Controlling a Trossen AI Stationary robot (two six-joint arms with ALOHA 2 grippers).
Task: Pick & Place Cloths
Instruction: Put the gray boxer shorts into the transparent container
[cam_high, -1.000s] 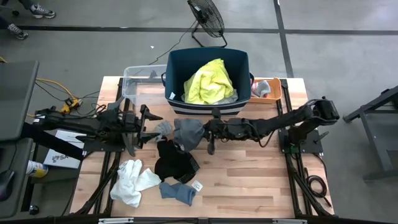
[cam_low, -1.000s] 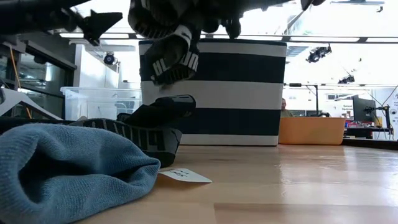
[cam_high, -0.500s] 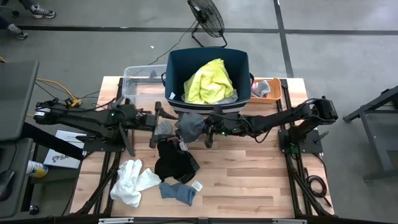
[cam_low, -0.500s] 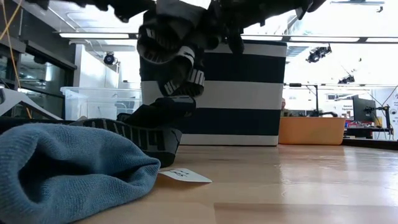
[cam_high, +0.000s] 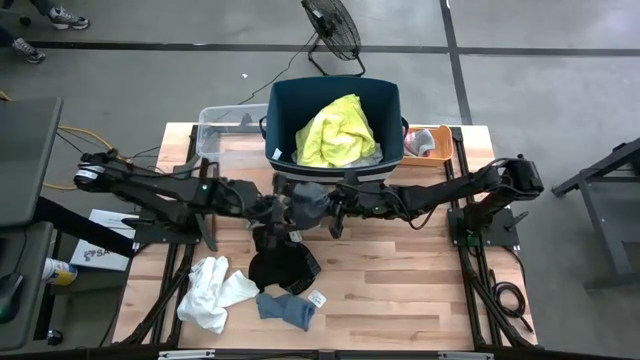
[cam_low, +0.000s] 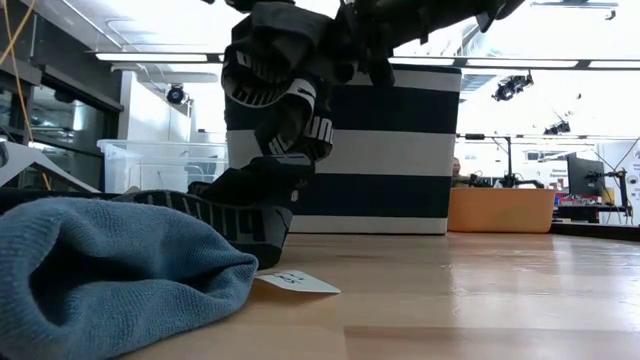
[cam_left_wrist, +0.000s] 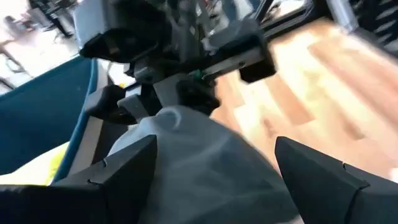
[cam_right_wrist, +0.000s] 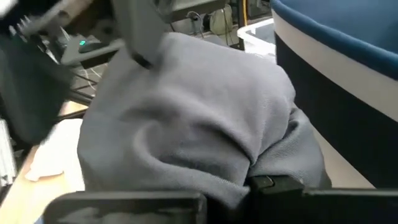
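Observation:
The left gripper grabs the grey garment by its loose bunched fold (cam_high: 306, 208) next, to carry it to the clear plastic box (cam_high: 230, 122).
A grey garment (cam_high: 304, 198) hangs in the air just in front of the navy tub (cam_high: 380, 100); in the low view it shows as a dark bundle with a white-striped band (cam_low: 275, 90), above the black garment (cam_low: 240, 200) on the table. My right gripper (cam_high: 326, 206) reaches in from the table's right and is shut on it. My left gripper (cam_high: 279, 209) comes from the left and is open, one finger on each side of the cloth (cam_left_wrist: 205, 162). A neon yellow shirt (cam_high: 336, 130) lies in the tub. My right gripper pinches a bunched fold of the grey garment (cam_right_wrist: 249, 168) between its two fingers, coming level from the table's right. The garment is lifted clear and bulges out beyond the fingers, with its lower part hanging slack. My left gripper's fingers (cam_left_wrist: 124, 171) flank the same cloth; I cannot tell whether they touch it.
On the table's near half lie a black garment (cam_high: 282, 266), a white cloth (cam_high: 213, 290) and blue socks (cam_high: 285, 308) with a paper tag (cam_low: 290, 282). A clear plastic box (cam_high: 222, 125) stands left of the tub, an orange tray (cam_high: 430, 140) right of it. Bare wood lies to the right.
My left gripper has moved toward the table's right, up to the grey garment, staying open. My right gripper has carried the garment down a little; the garment now hangs lower above the black one.

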